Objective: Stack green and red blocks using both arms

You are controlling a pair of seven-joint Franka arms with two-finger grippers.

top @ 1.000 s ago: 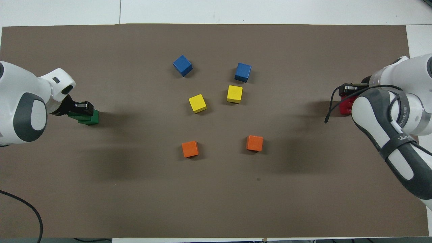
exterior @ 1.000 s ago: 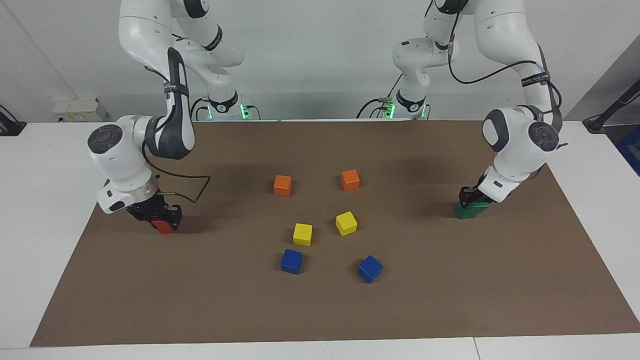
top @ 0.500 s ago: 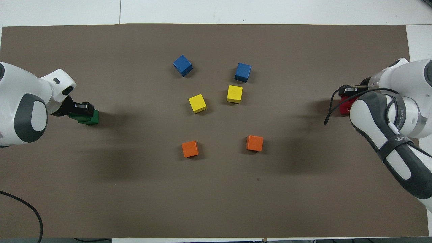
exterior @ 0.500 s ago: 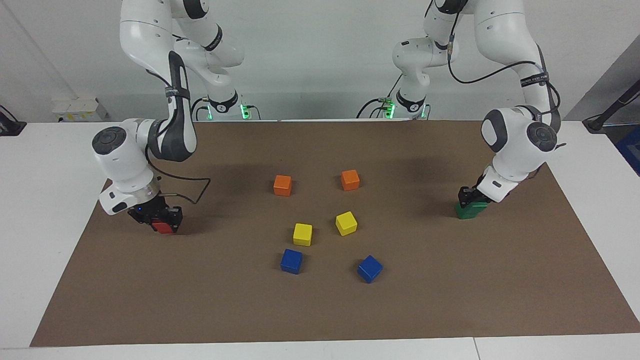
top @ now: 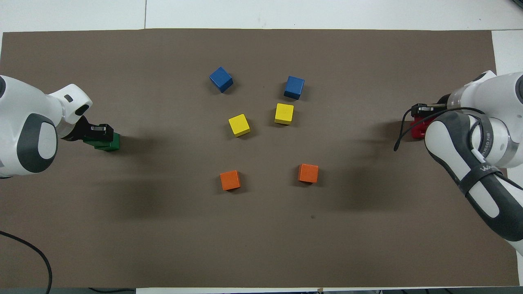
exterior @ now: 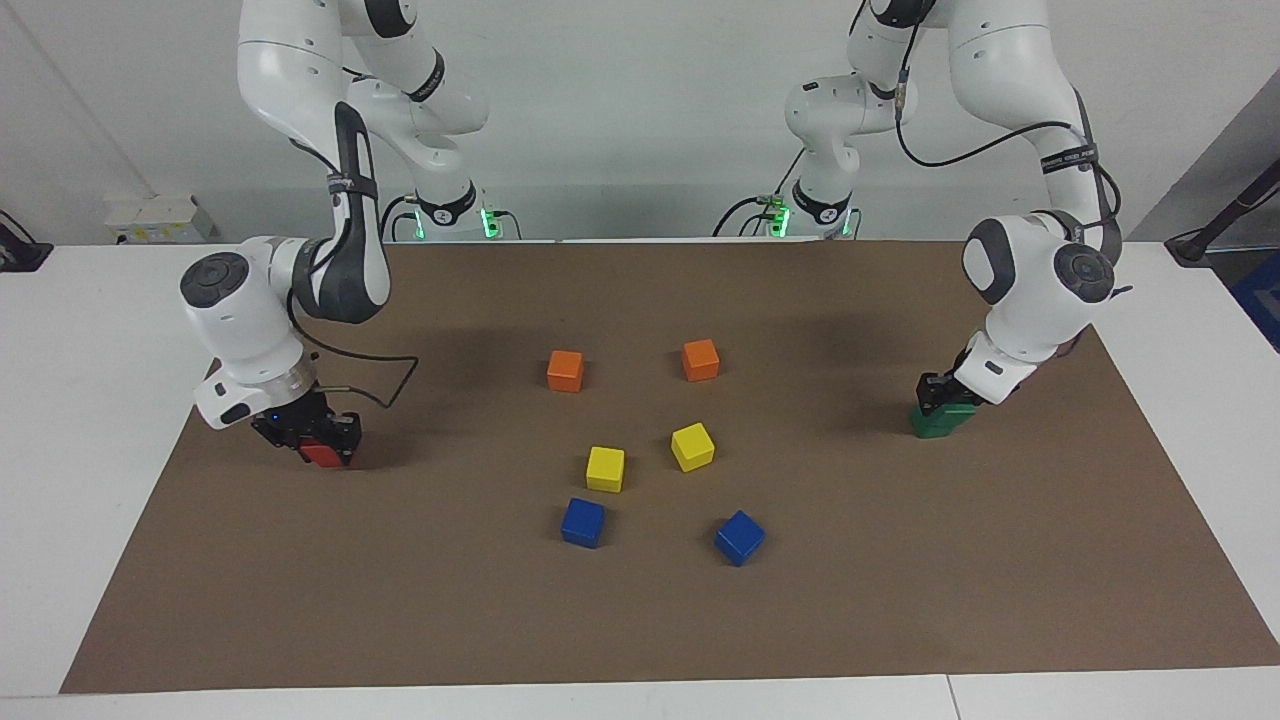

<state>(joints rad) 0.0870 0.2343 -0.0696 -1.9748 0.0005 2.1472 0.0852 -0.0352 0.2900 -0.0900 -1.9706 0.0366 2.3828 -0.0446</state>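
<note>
My left gripper is ready to let go of the held green block now. The held block is on the lower green block in the overhead view, so it would stay stacked.
My left gripper (exterior: 945, 398) (top: 101, 134) is shut on a dark green block (exterior: 940, 424) (top: 111, 143) at the left arm's end of the mat. From overhead the green shows as two offset steps, like one block resting on another. My right gripper (exterior: 318, 440) (top: 421, 112) is shut on a bright red block (exterior: 322, 457) (top: 416, 128), low at the mat near the right arm's end. The right wrist and its cable hide much of the red block from above.
In the middle of the brown mat (exterior: 900, 580) lie two orange cubes (exterior: 565, 370) (exterior: 700, 359). Two yellow cubes (exterior: 605, 468) (exterior: 692, 446) lie farther from the robots, and two blue cubes (exterior: 582, 522) (exterior: 739, 537) farther still. A black cable (exterior: 400, 375) loops beside the right wrist.
The right arm's wrist has swayed slightly and the red block has shifted a little with it. The left arm and the green block have not moved.
</note>
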